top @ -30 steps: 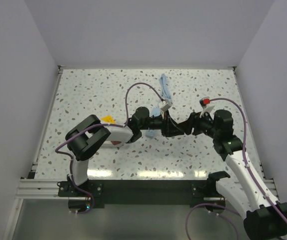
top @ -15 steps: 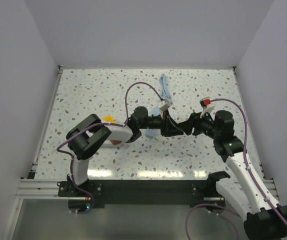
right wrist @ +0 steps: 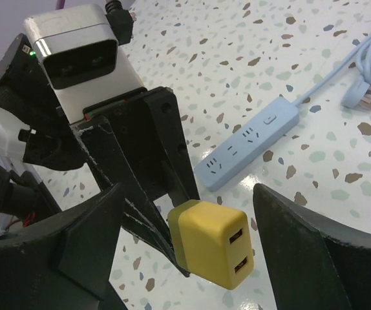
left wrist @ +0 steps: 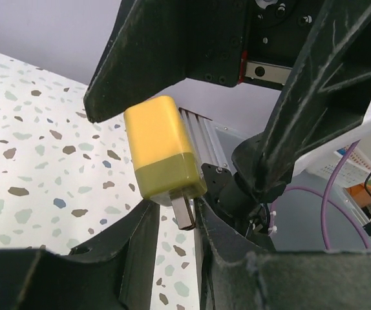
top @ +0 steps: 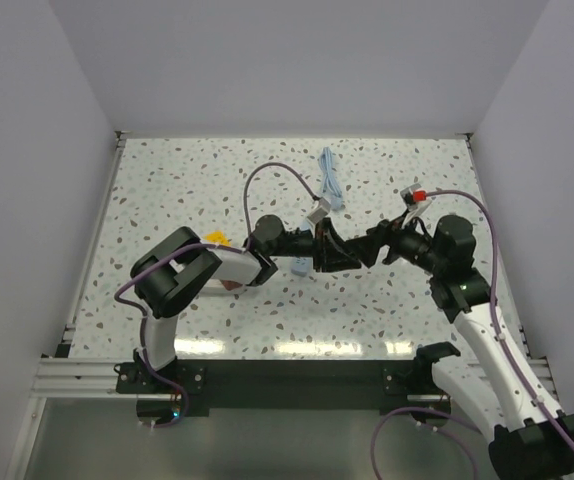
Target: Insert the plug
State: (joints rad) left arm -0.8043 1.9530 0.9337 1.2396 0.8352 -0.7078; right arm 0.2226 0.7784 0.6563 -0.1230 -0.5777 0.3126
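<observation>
The right gripper grabs the yellow plug (left wrist: 159, 148) by its body at the USB-slot end (left wrist: 155, 128) next, so the metal prong stays free to insert.
The yellow plug (left wrist: 159, 148) hangs in the air, its metal prong pinched between the fingers of my left gripper (left wrist: 176, 219). In the right wrist view the plug (right wrist: 214, 242) shows two USB slots facing the camera. My right gripper (right wrist: 187, 188) is wide open, with one finger on each side of the plug and neither touching it. The blue power strip (right wrist: 247, 145) lies on the table beyond, sockets up. From above, my left gripper (top: 339, 250) and right gripper (top: 372, 245) meet at mid table, and the plug is hidden between them.
The strip's blue cable (top: 332, 185) runs toward the back of the table. A small yellow-orange thing (top: 217, 238) lies beside the left arm. Purple cables arc over both arms. White walls close in the speckled table (top: 167, 190) on three sides.
The left wrist has rolled and drawn slightly left. The right arm has pulled back and up a little, and the two grippers still meet at mid table.
</observation>
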